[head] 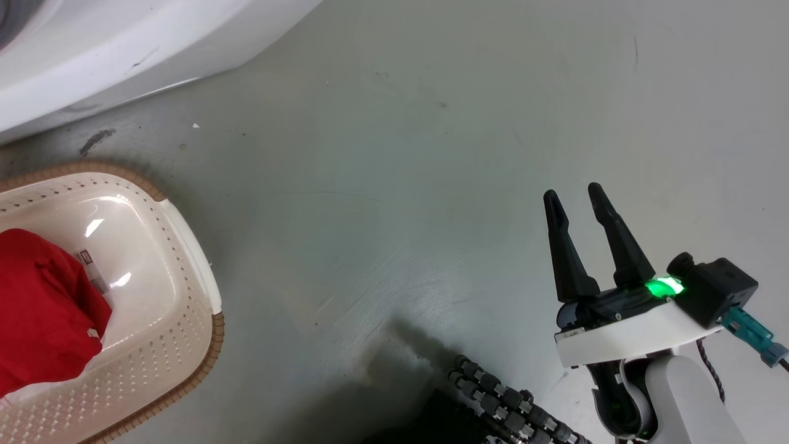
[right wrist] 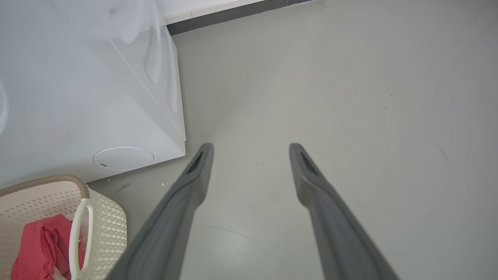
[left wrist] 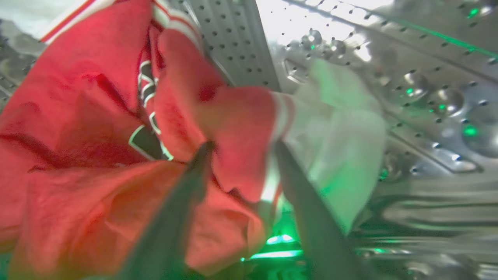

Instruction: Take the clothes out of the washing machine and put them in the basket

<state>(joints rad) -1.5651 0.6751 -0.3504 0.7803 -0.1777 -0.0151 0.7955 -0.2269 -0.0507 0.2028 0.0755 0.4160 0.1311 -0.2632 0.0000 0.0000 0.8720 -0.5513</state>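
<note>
The robot's left gripper should next grab the red garment by the raised fold [left wrist: 245,151] beside its striped band, since the rest of the garment lies loose across the drum.
In the left wrist view my left gripper [left wrist: 243,146] is inside the washing machine's perforated steel drum [left wrist: 408,97]. Its fingers stand apart on either side of a fold of the red garment with white panels and stripes [left wrist: 97,116]. The view is blurred. The white washing machine [head: 123,49] shows at the head view's upper left. The cream basket [head: 212,333] sits on the floor at lower left, with a plain red garment [head: 43,308] inside. My right gripper [head: 573,194] hovers open and empty over bare floor at lower right. The right wrist view shows the basket [right wrist: 105,217] and red garment [right wrist: 39,241] left of the right gripper [right wrist: 251,147].
Grey floor stretches between the basket and my right arm. A black ribbed cable bundle [head: 511,407] lies at the head view's bottom edge. The machine's front corner and round cover [right wrist: 123,158] stand just behind the basket. A dark baseboard [right wrist: 233,13] runs along the far wall.
</note>
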